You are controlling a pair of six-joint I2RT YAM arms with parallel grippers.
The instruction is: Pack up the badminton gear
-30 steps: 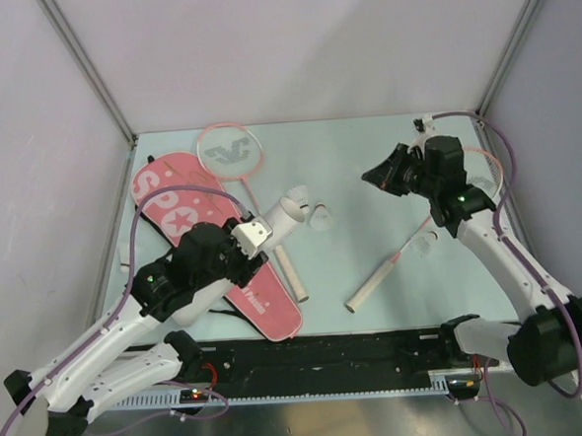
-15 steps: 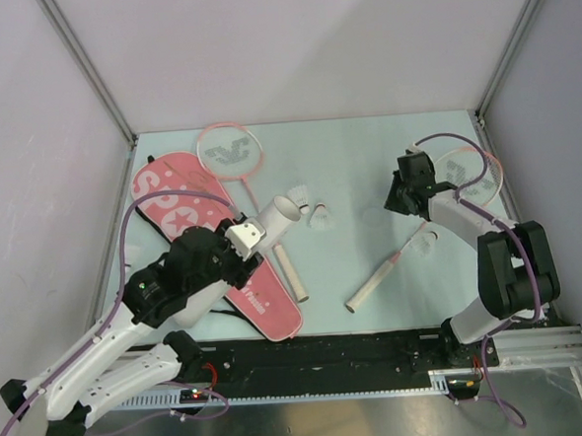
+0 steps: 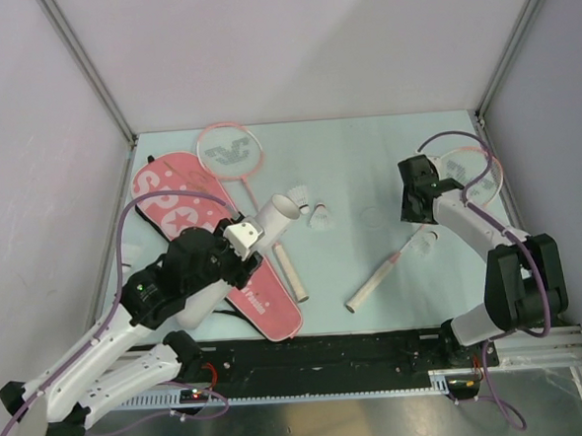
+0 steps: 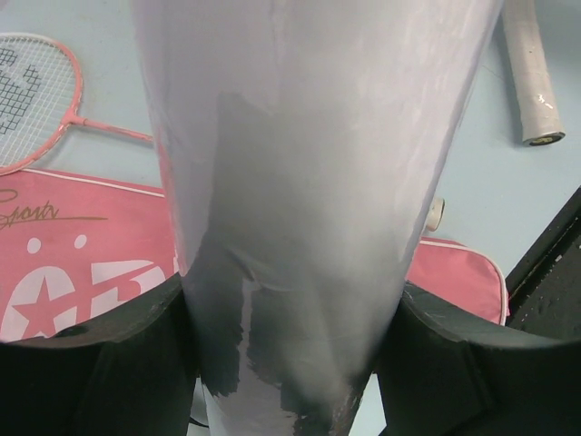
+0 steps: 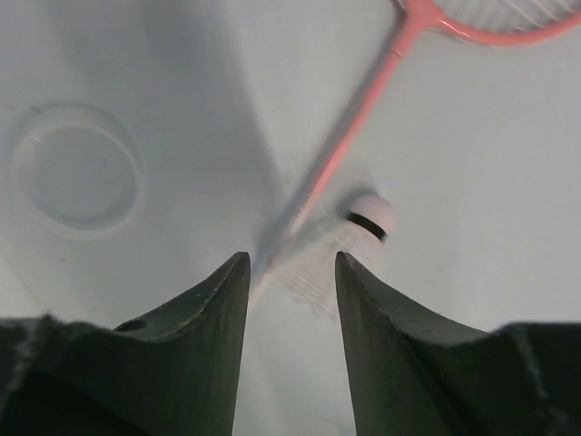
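I will reach for the white shuttlecock with my right gripper and grab its skirt edge (image 3: 424, 244), so its cork head stays free to enter the tube (image 3: 279, 212) first.
My left gripper (image 3: 253, 238) is shut on the long white tube (image 3: 279, 212) and holds it tilted over the pink "SPORT" bag (image 3: 171, 201), open end towards the table's middle. In the left wrist view the tube (image 4: 309, 163) fills the space between the fingers (image 4: 118, 363). Two white shuttlecocks (image 3: 319, 216) lie by the tube's mouth. My right gripper (image 3: 410, 213) is open, low over another shuttlecock (image 5: 352, 238) that lies against the pink shaft of the right racket (image 3: 471, 177). The other racket (image 3: 229, 149) lies at the back, next to the bag.
A clear round lid (image 3: 372, 216) lies flat left of the right gripper; it also shows in the right wrist view (image 5: 77, 168). The right racket's pale handle (image 3: 372, 286) points at the front edge. The left racket's handle (image 3: 288, 274) lies beside the bag. Walls enclose three sides.
My right arm has swung down and forward, from high at the back right to low over the shuttlecock by the racket shaft. My left arm with the tube has barely shifted.
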